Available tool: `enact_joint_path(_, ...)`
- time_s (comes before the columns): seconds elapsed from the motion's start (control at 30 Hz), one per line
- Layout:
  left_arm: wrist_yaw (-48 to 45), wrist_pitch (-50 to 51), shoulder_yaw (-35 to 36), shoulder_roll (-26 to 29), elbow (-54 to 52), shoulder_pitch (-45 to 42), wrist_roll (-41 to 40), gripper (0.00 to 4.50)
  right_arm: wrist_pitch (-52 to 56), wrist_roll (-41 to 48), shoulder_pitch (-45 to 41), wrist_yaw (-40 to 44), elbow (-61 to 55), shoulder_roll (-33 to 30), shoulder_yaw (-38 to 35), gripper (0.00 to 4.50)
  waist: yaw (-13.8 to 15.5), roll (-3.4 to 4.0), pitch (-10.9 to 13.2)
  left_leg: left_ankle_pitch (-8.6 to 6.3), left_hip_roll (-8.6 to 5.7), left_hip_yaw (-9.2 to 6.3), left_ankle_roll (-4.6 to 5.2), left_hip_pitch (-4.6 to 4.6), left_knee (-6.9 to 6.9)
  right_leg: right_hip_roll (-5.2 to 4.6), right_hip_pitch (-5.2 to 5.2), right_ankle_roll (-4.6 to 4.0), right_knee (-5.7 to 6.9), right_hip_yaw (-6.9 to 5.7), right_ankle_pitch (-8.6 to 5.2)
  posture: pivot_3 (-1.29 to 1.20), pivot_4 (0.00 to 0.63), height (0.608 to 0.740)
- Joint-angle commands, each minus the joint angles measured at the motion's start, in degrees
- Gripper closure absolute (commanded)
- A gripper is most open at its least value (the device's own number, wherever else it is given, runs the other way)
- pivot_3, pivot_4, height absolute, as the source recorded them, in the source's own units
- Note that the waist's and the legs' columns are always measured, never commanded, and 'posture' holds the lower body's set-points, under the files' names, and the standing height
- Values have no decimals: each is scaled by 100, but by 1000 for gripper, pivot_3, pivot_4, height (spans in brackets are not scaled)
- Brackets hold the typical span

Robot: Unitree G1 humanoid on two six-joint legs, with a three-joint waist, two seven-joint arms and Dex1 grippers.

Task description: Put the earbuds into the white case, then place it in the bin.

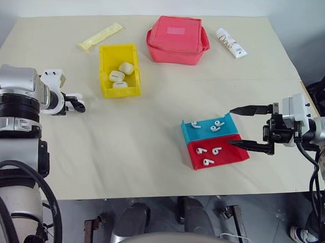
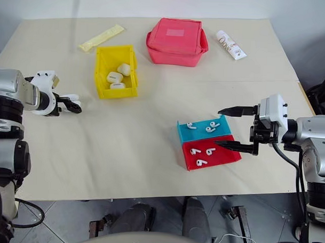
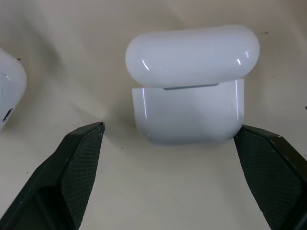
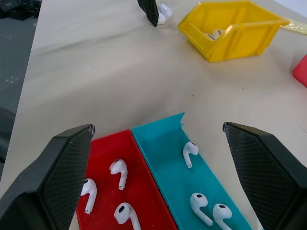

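The white case's lower body is beside my left gripper's fingers in the left wrist view, so my left gripper should close. Closing now would hold the case.
A white case [image 3: 187, 112] stands on the table with its lid [image 3: 192, 55] hinged open. It sits just ahead of my left gripper [image 1: 76, 105], between the open fingers [image 3: 76, 163]. A second white case [image 3: 7, 96] lies beside it. Several earbuds lie in the blue tray [image 1: 205, 134] and the red tray [image 1: 228, 154]: three [image 4: 189, 152] in the blue, three [image 4: 119, 170] in the red. My right gripper [image 1: 230, 125] stands open just right of the trays, holding nothing. The yellow bin [image 1: 104, 71] at the back left holds three white cases [image 1: 117, 76].
A red fabric pouch [image 1: 177, 39] stands behind the bin's right side. A white tube [image 1: 231, 43] lies at the back right, and a yellow sachet [image 1: 100, 36] at the back left. The table's front edge runs just below the trays.
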Motion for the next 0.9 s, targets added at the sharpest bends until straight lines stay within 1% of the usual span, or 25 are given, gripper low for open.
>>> enact_joint_path(0.03,158,-148,220,-142,180,-193,55,35,27,140,34,-13,-191,-120,-225,0,13,0,0,0,-1,0,0,0,1,-1,0,1,0,0,0,0,150,740)
enact_joint_path(0.27,348,-71,418,-302,370,-283,110,35,40,142,52,-21,-203,-137,-246,0,33,-1,-1,1,-4,0,1,0,5,-3,1,2,2,-1,1,0,150,740)
enact_joint_path(0.57,425,88,498,-370,544,-297,142,35,37,137,20,-42,-178,-144,-232,0,25,1,-2,1,-4,2,2,1,5,-3,1,3,4,1,2,0,150,740)
enact_joint_path(0.6,453,84,508,-381,581,-289,156,413,38,137,13,-43,-175,-145,-227,0,23,2,-2,1,-4,2,2,1,5,-3,1,3,4,1,2,0,150,740)
enact_joint_path(0.63,469,110,521,-395,619,-293,163,561,37,136,1,-43,-166,-143,-224,0,23,3,-3,1,-4,2,2,2,4,-3,1,3,4,1,2,0,150,740)
enact_joint_path(0.73,504,137,576,-421,670,-281,174,1474,40,130,-10,-54,-163,-147,-222,0,25,3,-4,1,-4,2,2,2,5,-3,2,3,4,1,2,0,150,740)
enact_joint_path(0.77,518,135,604,-428,682,-273,172,1698,41,128,-9,-56,-165,-152,-225,0,23,4,-5,1,-5,2,2,2,5,-3,2,3,4,1,2,0,150,740)
enact_joint_path(0.83,513,156,620,-430,648,-231,169,1736,49,132,-13,-56,-164,-170,-241,0,22,4,-5,1,-5,2,2,3,5,-3,2,3,5,2,2,0,150,740)
enact_joint_path(0.9,412,77,618,-397,387,-113,123,1736,50,129,-15,-58,-163,-204,-271,0,22,5,-5,1,-5,3,1,3,5,-3,2,3,5,2,2,0,150,740)
